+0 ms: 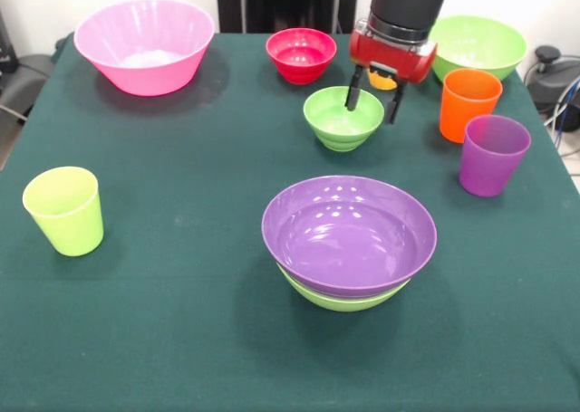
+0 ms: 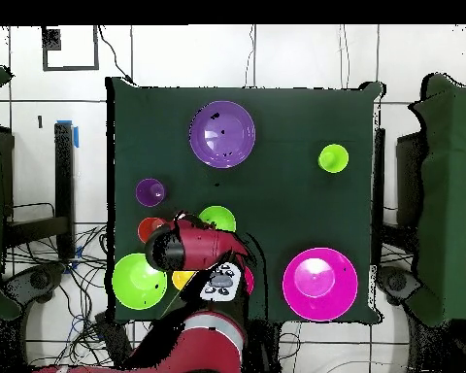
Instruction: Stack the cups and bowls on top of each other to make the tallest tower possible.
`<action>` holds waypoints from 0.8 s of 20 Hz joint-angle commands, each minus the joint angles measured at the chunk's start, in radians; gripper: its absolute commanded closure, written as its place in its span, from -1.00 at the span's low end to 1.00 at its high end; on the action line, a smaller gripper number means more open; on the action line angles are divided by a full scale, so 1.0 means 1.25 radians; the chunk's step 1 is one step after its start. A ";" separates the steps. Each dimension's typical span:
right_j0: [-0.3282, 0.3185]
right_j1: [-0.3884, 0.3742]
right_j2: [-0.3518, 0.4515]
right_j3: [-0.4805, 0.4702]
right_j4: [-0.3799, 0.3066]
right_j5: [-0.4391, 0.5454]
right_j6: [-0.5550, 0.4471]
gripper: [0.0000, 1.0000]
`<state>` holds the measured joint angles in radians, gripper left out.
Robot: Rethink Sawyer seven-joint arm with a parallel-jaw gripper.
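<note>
I should next pinch the small lime green bowl [image 1: 343, 118] with my gripper by its thin rim [image 1: 380, 104], one finger inside, because the bowl is wider than my open fingers.
A small lime green bowl [image 1: 343, 118] [image 2: 217, 218] sits at mid-table. My gripper [image 1: 373, 99] hangs open at its far right rim, one finger over the bowl's inside and the other outside it. Nearer the camera, a wide purple bowl [image 1: 349, 233] [image 2: 221, 134] rests nested on a green bowl [image 1: 344, 297]. A big pink bowl [image 1: 145, 45] [image 2: 319, 283], a small red bowl [image 1: 301, 54] and a large green bowl [image 1: 478, 44] [image 2: 138, 282] line the far side. An orange cup [image 1: 468, 103] [image 2: 149, 229], a purple cup [image 1: 492, 154] [image 2: 150, 191] and a lime cup [image 1: 63, 210] [image 2: 333, 157] stand upright.
A yellow cup [image 2: 183, 279] stands beside the large green bowl and shows only as a yellow patch behind my gripper in the front view. The arm covers most of the red bowl from overhead. The dark green table [image 1: 181, 340] ends close behind the far bowls.
</note>
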<state>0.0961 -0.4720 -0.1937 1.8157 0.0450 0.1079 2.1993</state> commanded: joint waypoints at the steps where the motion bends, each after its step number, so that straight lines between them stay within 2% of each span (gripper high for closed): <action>1: 0.015 0.046 0.044 0.045 0.044 -0.059 0.170 -1.00; 11: -0.004 0.072 0.071 0.048 0.062 -0.088 0.161 -1.00; 16: 0.006 0.084 0.070 0.046 0.075 -0.098 0.166 -1.00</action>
<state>0.0966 -0.4024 -0.1950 1.8319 0.0854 0.0252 2.1993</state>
